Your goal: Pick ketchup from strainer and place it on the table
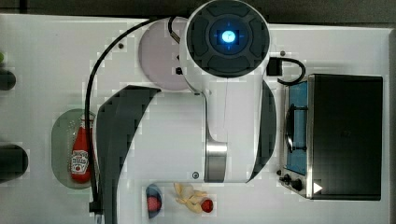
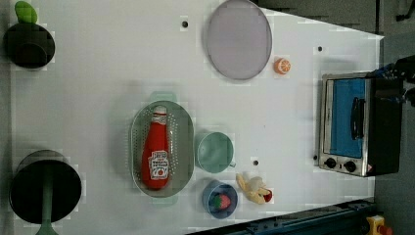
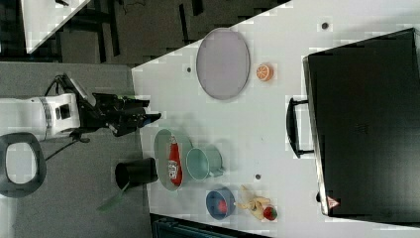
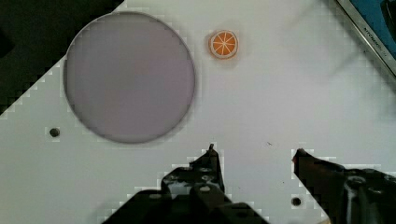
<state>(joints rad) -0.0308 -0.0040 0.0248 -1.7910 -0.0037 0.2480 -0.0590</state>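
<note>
The bottle will next be grabbed by its labeled body (image 2: 157, 167) with my gripper, so that the ketchup gets out of the strainer (image 2: 182, 147) and onto the table.
The ketchup (image 2: 156, 152) is a small red bottle with a white cap, and it lies on its side inside the pale green strainer (image 2: 182, 147) on the white table (image 2: 98, 73). In the top view the ketchup (image 1: 81, 156) and strainer (image 1: 61, 144) sit at the far left, beside the arm. My gripper (image 4: 255, 151) is open with nothing between its fingers, over bare table near the grey plate (image 4: 130, 77). The right view shows my gripper (image 3: 151, 118) apart from the ketchup (image 3: 174, 164) and the strainer (image 3: 163, 144).
A green mug (image 2: 215, 152) touches the strainer's side. Close by are a blue bowl holding a strawberry (image 2: 220, 198) and a banana-like toy (image 2: 254, 188). An orange slice (image 2: 282, 65) lies by the plate (image 2: 238, 39). A toaster oven (image 2: 352, 125) and dark pots (image 2: 29, 45) stand at opposite ends.
</note>
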